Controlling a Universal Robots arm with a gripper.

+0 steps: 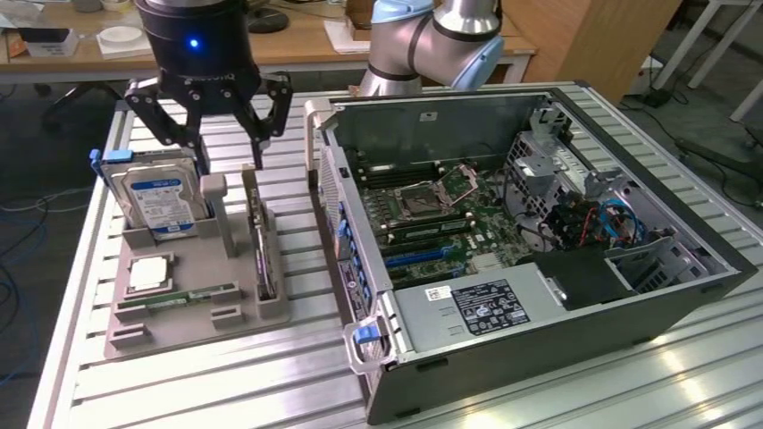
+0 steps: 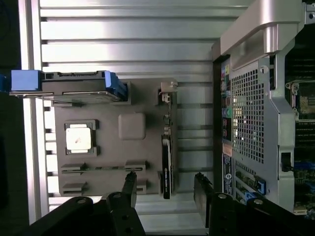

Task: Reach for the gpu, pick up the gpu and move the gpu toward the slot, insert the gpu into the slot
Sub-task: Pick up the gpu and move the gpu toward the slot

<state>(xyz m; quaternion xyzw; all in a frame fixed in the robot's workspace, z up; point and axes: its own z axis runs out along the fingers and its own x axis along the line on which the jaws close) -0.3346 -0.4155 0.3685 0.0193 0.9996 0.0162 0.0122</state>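
Observation:
I need to grab the GPU across its flat black cooler housing (image 1: 264,257) next, because the GPU's pale bracket end (image 1: 250,185) is uneven with small parts.
The gpu (image 1: 261,246) is a thin dark card standing on its edge in the grey holder (image 1: 179,322), at the side nearest the computer. In the wrist view the gpu (image 2: 167,147) shows edge-on, with its pale bracket (image 2: 169,88) at the end away from my fingers. My gripper (image 1: 227,161) hangs open above the back of the holder and holds nothing. In the wrist view my gripper (image 2: 166,187) has one finger on either side of the card's line, above it and apart from it. The slot is among the long blue connectors (image 1: 412,257) on the motherboard.
A blue-labelled hard drive (image 1: 159,201) stands upright at the holder's back, close to my gripper. A processor chip (image 1: 149,273) and a green memory stick (image 1: 191,293) lie in the holder. The open computer case (image 1: 667,295) stands to the exterior view's right, its rear wall (image 2: 251,123) beside the holder.

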